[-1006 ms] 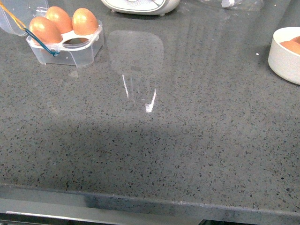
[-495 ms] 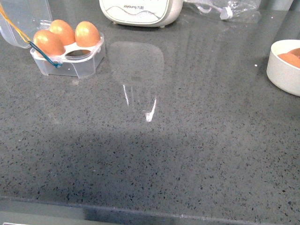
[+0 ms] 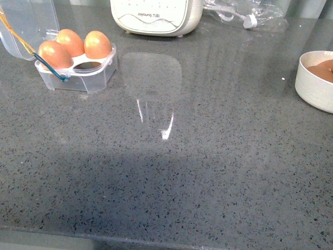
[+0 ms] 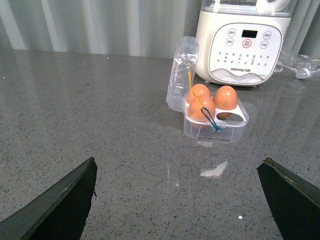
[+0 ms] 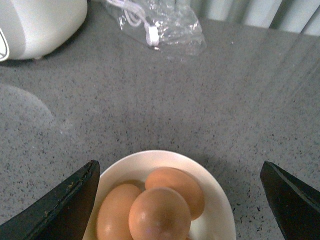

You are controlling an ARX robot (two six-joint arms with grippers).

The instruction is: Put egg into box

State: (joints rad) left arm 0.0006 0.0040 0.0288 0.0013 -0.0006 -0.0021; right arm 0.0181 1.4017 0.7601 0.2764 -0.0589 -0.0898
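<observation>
The other eggs sit close around the bottom of the brown egg. My right gripper will next grab the brown egg by the sides of its raised end (image 5: 160,212).
The clear box (image 3: 78,73) stands at the far left of the counter, lid (image 3: 23,23) swung open, with three brown eggs (image 3: 54,53) in its slots and one slot bare (image 3: 91,65). The left wrist view shows the same box (image 4: 215,120) some way ahead of my open left gripper (image 4: 177,200), which holds nothing. At the right edge a white bowl (image 3: 312,86) holds more eggs. My right gripper (image 5: 180,200) hangs open right over that bowl (image 5: 215,200), its fingers either side of three brown eggs (image 5: 159,215). Neither arm shows in the front view.
A white kitchen appliance (image 3: 156,15) stands at the back, just right of the box, also seen as the appliance (image 4: 242,42) behind the box. A crumpled clear plastic bag with a white cable (image 5: 157,25) lies at the back right. Grey speckled counter (image 3: 182,166) fills the middle.
The front view has shifted: box and bowl sit lower in the picture and more of the appliance and bag shows at the top. Nothing on the counter has moved.
</observation>
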